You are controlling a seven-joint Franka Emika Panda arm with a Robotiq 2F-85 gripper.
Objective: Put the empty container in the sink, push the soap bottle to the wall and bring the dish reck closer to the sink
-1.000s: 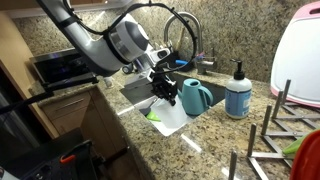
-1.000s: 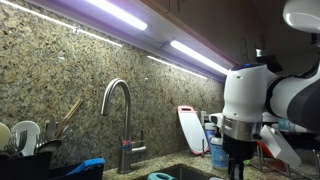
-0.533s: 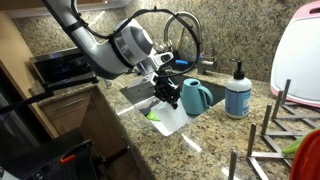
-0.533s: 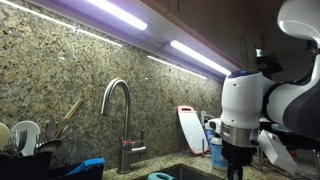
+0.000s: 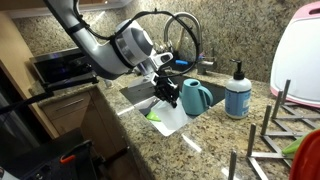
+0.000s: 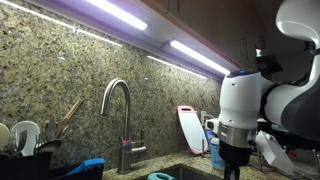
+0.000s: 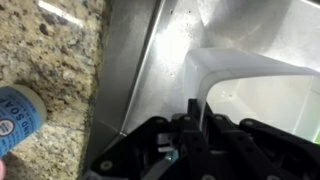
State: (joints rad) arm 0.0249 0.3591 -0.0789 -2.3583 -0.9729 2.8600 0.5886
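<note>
The container, tilted above the sink's basin, would fall at an angle, so my gripper should keep holding it.
My gripper (image 5: 165, 95) is shut on the rim of the empty container (image 5: 172, 118), a translucent white tub held tilted over the front edge of the sink (image 5: 136, 92). In the wrist view the fingers (image 7: 190, 108) pinch the tub's wall (image 7: 240, 62) above the metal basin (image 7: 150, 50). The soap bottle (image 5: 238, 92), blue and white with a black pump, stands on the counter right of the sink. Its blue label shows at the wrist view's left edge (image 7: 14, 116). The dish rack (image 5: 272, 128) with grey prongs sits at the far right.
A teal jug (image 5: 195, 97) stands between the tub and the soap bottle. The curved faucet (image 5: 186, 32) rises behind the sink and also shows in an exterior view (image 6: 118, 108). A dark utensil holder (image 6: 28, 158) and a red-edged board (image 6: 190, 128) stand by the granite wall (image 6: 70, 70).
The arm has shifted only slightly. The tub stays in the grip over the sink's edge.
</note>
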